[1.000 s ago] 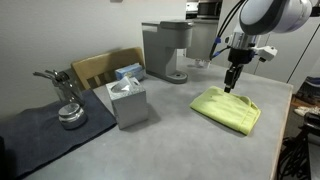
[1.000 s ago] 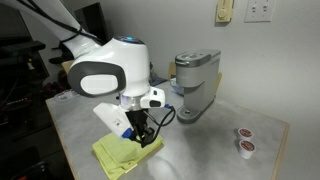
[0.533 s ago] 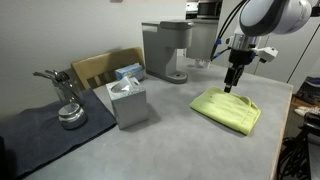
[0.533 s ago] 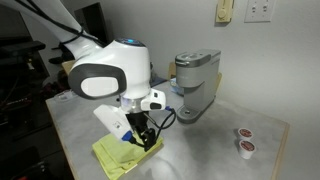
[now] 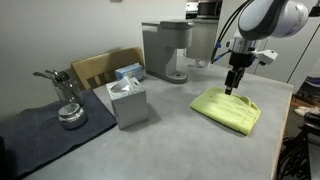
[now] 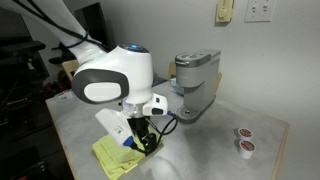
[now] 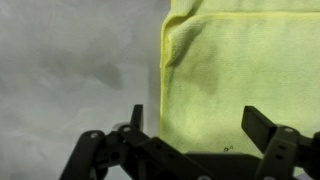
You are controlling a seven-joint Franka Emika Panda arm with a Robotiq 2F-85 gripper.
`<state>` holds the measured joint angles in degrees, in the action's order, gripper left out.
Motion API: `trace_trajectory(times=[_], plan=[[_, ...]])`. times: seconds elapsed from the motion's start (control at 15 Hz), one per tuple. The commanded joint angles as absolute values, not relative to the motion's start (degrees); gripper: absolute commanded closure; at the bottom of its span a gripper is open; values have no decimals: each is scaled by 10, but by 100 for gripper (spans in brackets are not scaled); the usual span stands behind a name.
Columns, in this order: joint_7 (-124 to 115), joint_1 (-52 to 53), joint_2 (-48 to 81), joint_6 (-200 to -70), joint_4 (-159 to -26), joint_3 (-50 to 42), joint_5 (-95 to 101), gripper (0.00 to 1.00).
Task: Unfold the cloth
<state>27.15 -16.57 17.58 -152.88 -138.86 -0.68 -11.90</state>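
Note:
Next, my gripper pinches the far edge of the lime cloth [image 5: 227, 108] with its fingers straddling that edge, so that the cloth's layer would then swing over and unfold.
The lime cloth [image 5: 227, 108] lies folded on the grey table, also visible under the arm in an exterior view [image 6: 115, 156]. In the wrist view the cloth [image 7: 245, 70] fills the right side, with its folded edge running down the middle. My gripper [image 5: 233, 88] hangs just above the cloth's far edge; it shows low over the cloth in an exterior view [image 6: 142, 146]. In the wrist view the gripper [image 7: 197, 125] is open and empty, jaws wide apart over the cloth near its edge.
A grey tissue box [image 5: 128, 100], a coffee machine [image 5: 165, 50], a wooden chair back [image 5: 100, 66] and a metal piece [image 5: 66, 100] on a dark mat [image 5: 40, 132] stand on the table. Two pods [image 6: 243, 140] lie beside the machine [image 6: 195, 85].
The gripper has sunk slightly toward the cloth. The cloth has not moved.

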Motion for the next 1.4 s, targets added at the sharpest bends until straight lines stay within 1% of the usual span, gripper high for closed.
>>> trace_trajectory(times=[0.0,0.47,0.53,0.67,0.73,0.8,1.0,1.33], plan=[[278,-174,202,-1519,-1368,-5,-123,0],[277,-181,221,-1516,-1356,0,-121,0],[277,-181,222,-1517,-1355,0,-121,7],[277,-182,225,-1516,-1353,0,-120,31],[277,-182,225,-1516,-1353,1,-120,32],[277,-182,225,-1516,-1353,1,-120,37],[277,-182,224,-1517,-1353,1,-119,59],[278,-182,222,-1518,-1356,1,-120,92]])
